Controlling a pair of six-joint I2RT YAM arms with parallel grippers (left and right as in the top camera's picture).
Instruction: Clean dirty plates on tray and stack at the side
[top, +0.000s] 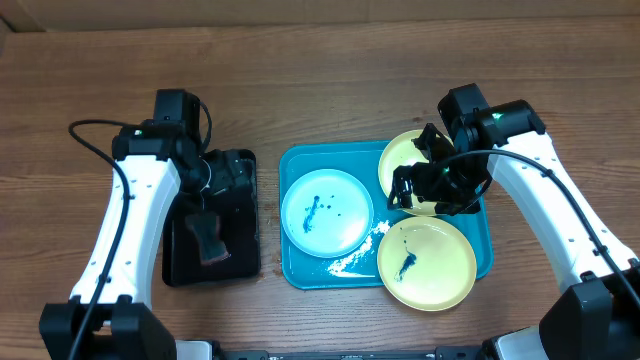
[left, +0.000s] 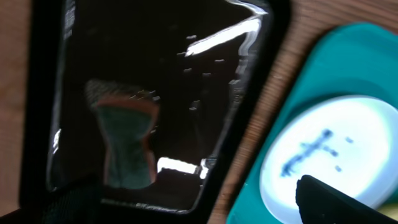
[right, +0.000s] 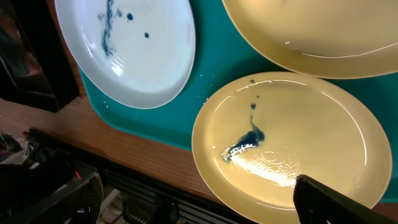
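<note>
My left gripper grabs the dark sponge across its narrow middle (top: 208, 237) (left: 129, 143) next, to keep its wide end free for cleaning.
The turquoise tray (top: 330, 158) holds three plates. The light blue plate (top: 326, 212) lies at its left with dark blue smears. A pale yellow plate (top: 426, 262) with a dark smear lies at the front right. The second pale yellow plate (top: 405, 160) lies at the back right, partly hidden under my right gripper (top: 440, 185), which hovers open and empty above it. My left gripper (top: 215, 175) is open and empty above the black tray (top: 240, 262). The right wrist view shows the smeared yellow plate (right: 298, 137), the blue plate (right: 137, 56) and the tray (right: 217, 68).
A dark sponge (top: 208, 238) lies in the black tray left of the turquoise tray; it also shows in the left wrist view (left: 127, 146). White glare (top: 355, 258) lies on the wet turquoise tray between the plates. Bare wooden table surrounds both trays.
</note>
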